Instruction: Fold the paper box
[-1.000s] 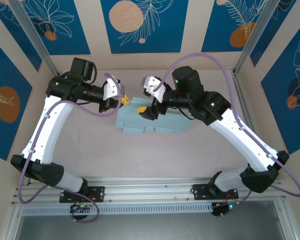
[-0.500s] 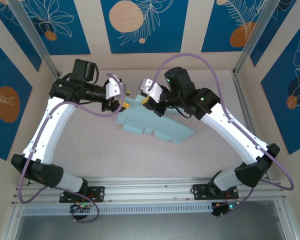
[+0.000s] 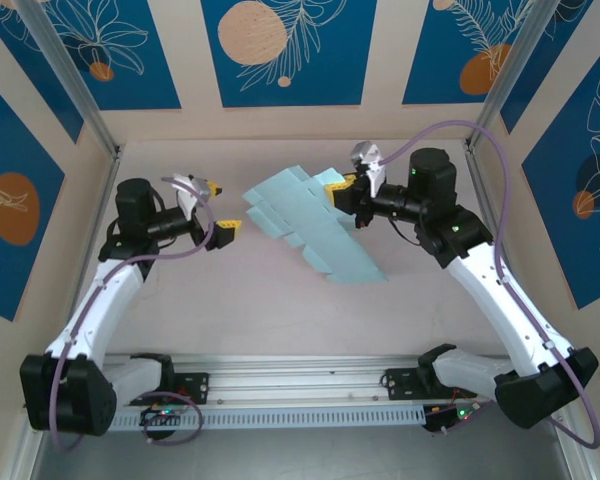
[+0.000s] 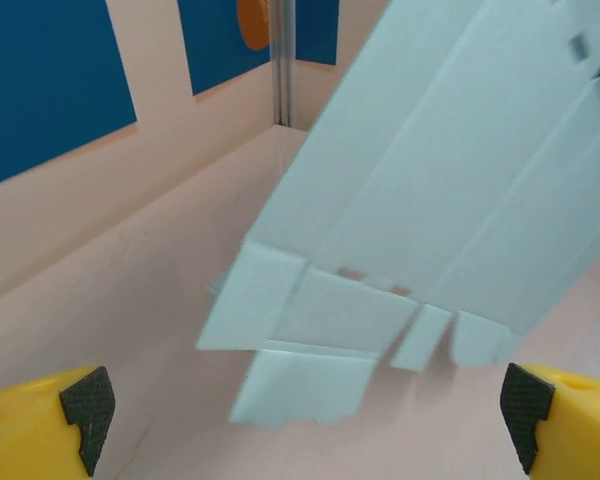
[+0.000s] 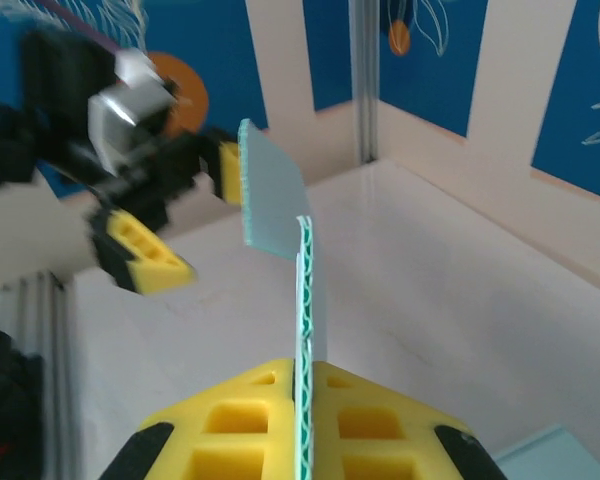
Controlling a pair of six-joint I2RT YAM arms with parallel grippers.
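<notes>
The paper box [image 3: 305,222] has end flaps that should stay free to fold, so my left gripper should reach the box and grab its long outer edge [image 3: 268,183].
The paper box [image 3: 305,222] is a flat, light-blue corrugated sheet with several flaps, held tilted above the table. My right gripper [image 3: 352,196] is shut on its far right edge; in the right wrist view the yellow fingers [image 5: 230,425] pinch the sheet's edge [image 5: 303,300] between them. My left gripper [image 3: 222,207] stands open just left of the sheet, apart from it. In the left wrist view the sheet [image 4: 430,190] hangs ahead, with nothing between the yellow fingertips [image 4: 40,430]. The left gripper [image 5: 185,215] also shows beyond the sheet in the right wrist view.
The pinkish table [image 3: 280,310] is walled by blue-and-beige panels [image 3: 280,50]. Metal posts stand at the back corners [image 3: 480,120]. An aluminium rail [image 3: 300,385] with both arm bases runs along the near edge.
The left gripper let go of the sheet, opened and drew back left. The right gripper closed on the sheet, took it over from the left gripper and swung it right.
</notes>
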